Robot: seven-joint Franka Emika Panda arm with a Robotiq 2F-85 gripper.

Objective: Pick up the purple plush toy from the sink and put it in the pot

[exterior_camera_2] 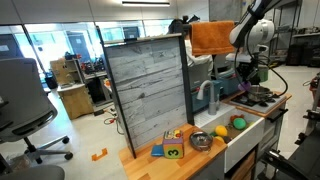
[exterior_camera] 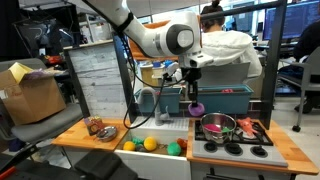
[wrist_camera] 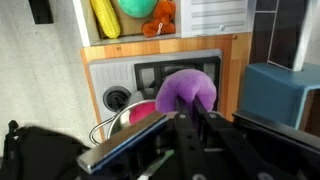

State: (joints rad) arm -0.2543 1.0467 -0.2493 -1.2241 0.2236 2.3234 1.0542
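I need to move the purple plush toy about 8 cm across, over the pot, before I open my gripper, because the toy hangs beside the pot (exterior_camera: 217,125). The toy would miss if I opened now.
My gripper (exterior_camera: 195,100) is shut on the purple plush toy (exterior_camera: 197,108) and holds it in the air, just left of and above the pot (exterior_camera: 217,125), between sink and stove. In the wrist view the toy (wrist_camera: 185,90) sits between my two fingers (wrist_camera: 187,108), with a pink object inside the steel pot (wrist_camera: 142,111) below and to the left. The white sink (exterior_camera: 150,146) holds yellow and green balls. In one exterior view my gripper (exterior_camera_2: 243,82) hangs beside the pot (exterior_camera_2: 248,95) at the far end of the counter; the toy shows there as a purple blob in its grip.
A grey faucet (exterior_camera: 160,104) stands behind the sink. A blue-green bin (exterior_camera: 222,98) is behind the stove; it also shows in the wrist view (wrist_camera: 283,92). A tall wooden panel (exterior_camera: 98,78) rises at the counter's left. Small toys (exterior_camera: 98,127) lie left of the sink.
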